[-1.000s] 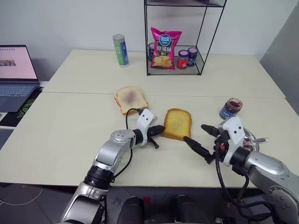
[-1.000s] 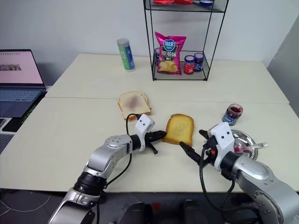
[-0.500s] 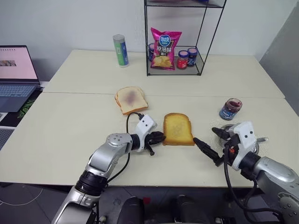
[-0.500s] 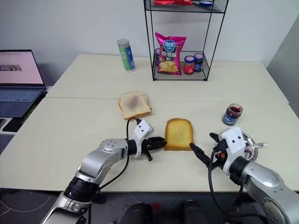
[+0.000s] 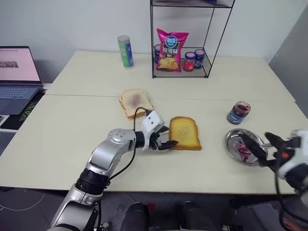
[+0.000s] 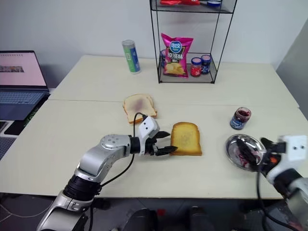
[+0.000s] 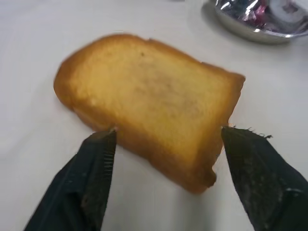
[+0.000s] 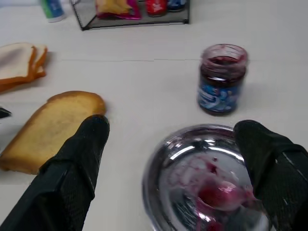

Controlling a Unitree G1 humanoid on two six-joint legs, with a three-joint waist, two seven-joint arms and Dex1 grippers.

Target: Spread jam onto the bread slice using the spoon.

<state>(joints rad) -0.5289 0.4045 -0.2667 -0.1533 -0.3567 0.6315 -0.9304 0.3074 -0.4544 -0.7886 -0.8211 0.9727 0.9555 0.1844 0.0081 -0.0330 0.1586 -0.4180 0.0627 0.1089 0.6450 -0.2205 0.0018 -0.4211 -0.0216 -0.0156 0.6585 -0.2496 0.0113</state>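
Observation:
I will next take hold of the spoon by its handle's end with my right gripper to spread the jam. The spoon's bowl (image 5: 244, 151) is smeared with red jam in the dish.
The bread slice (image 5: 186, 133), golden with a brown crust, lies flat on the table (image 5: 72, 125) near the middle. My left gripper (image 5: 170, 135) is open at its left edge, with the fingertips (image 7: 98, 163) straddling the slice's near end; I cannot tell whether they touch it. My right gripper (image 5: 254, 137) is open and empty, hovering over the near side of a silver dish (image 5: 232, 143) at the right. The jam (image 8: 216, 195) shows as red smears in the dish. A pink-smeared spoon bowl (image 8: 236, 198) seems to lie there too, its handle partly hidden.
An open jam jar (image 5: 238, 112) stands just behind the dish. A paler slice with a purplish stain (image 5: 135, 102) lies behind my left gripper. At the back stand a wire rack (image 5: 211, 48) with a chips bag (image 5: 172, 43) and small jars, and a can (image 5: 125, 51). A laptop (image 5: 17, 72) sits far left.
My left gripper went from shut at the bread's edge to wide open and rose a little. The right arm swung right, from beside the bread to over the dish. The bread turned slightly.

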